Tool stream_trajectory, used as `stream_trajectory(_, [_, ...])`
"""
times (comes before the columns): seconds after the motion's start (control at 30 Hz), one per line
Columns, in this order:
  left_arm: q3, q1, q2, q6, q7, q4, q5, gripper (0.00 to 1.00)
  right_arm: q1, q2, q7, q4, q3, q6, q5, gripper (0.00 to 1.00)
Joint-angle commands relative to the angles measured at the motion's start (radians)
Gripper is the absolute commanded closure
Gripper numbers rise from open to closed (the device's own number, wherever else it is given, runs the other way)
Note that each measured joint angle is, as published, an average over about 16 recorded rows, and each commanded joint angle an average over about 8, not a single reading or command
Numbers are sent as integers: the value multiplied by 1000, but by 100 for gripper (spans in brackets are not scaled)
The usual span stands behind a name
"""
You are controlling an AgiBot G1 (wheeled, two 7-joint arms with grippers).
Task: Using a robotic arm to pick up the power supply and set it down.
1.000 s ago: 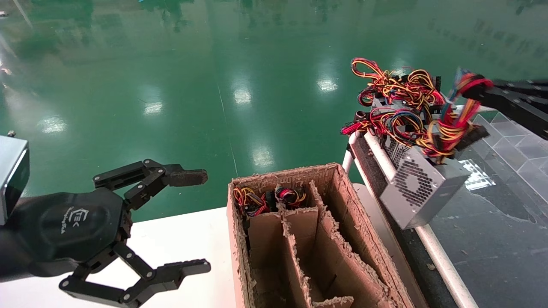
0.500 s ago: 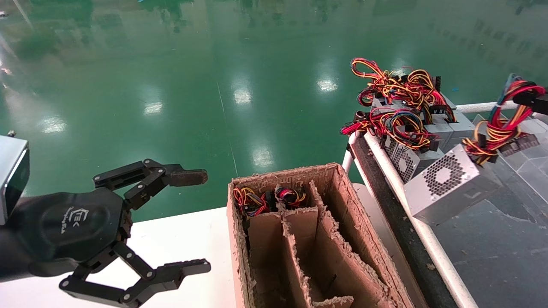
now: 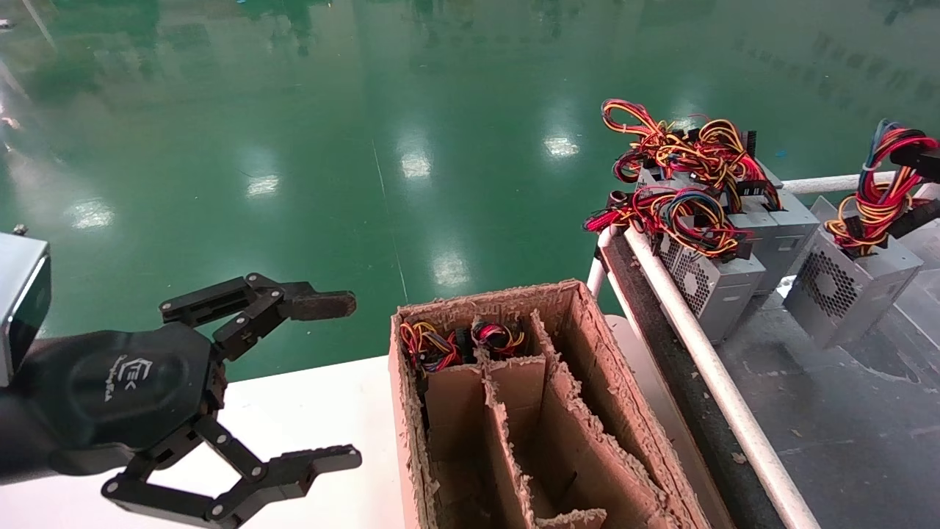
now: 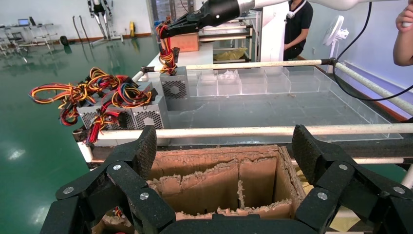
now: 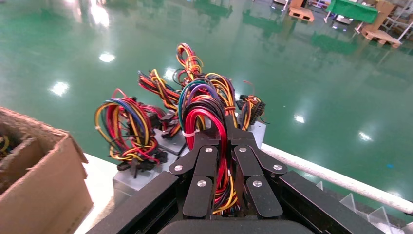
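The lower edge of the power supply is slanted over the bottom of the tray, so my right gripper needs to straighten the power supply and move it about 8 cm across, toward the other power supplies, before letting it go.
The power supply, a light grey box with a round fan grille, hangs nearly upright at the far right, over the dark tray floor. I cannot tell whether its lower edge touches the floor. Its bunch of red, yellow, black and blue wires rises into my right gripper, which is shut on the bunch. In the right wrist view that gripper has wires running between its fingers. In the left wrist view the same supply shows far off. My left gripper is parked open at the lower left.
At least three more power supplies with tangled wires stand at the tray's far left corner, left of the held one. A white rail edges the tray. A torn cardboard box with dividers stands on the white table in the middle.
The right gripper has carried the power supply to the right, away from the cardboard box and over the rail into the tray, and it has swung from tilted to nearly upright. The left arm has not moved.
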Motion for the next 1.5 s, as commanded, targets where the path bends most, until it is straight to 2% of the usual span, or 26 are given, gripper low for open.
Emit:
stream_trajectory(0.03, [0, 0, 0, 0, 0, 0, 0, 0, 18, -10, -16, -22, -6, 9, -12, 100])
stream_trajectory(0.33, [0, 0, 0, 0, 0, 0, 0, 0, 63, -96, -81, -97, -36, 67, -63, 100])
stream_trajectory(0.63, [0, 0, 0, 0, 0, 0, 0, 0, 106, -155, -108, -156, -42, 82, -71, 98])
stream_trajectory(0.9, [0, 0, 0, 0, 0, 0, 0, 0, 123, -189, -123, -204, -51, 118, -87, 0])
stream_trajectory(1.5, [0, 0, 0, 0, 0, 0, 0, 0, 157, -215, -141, -259, -74, 127, -121, 0])
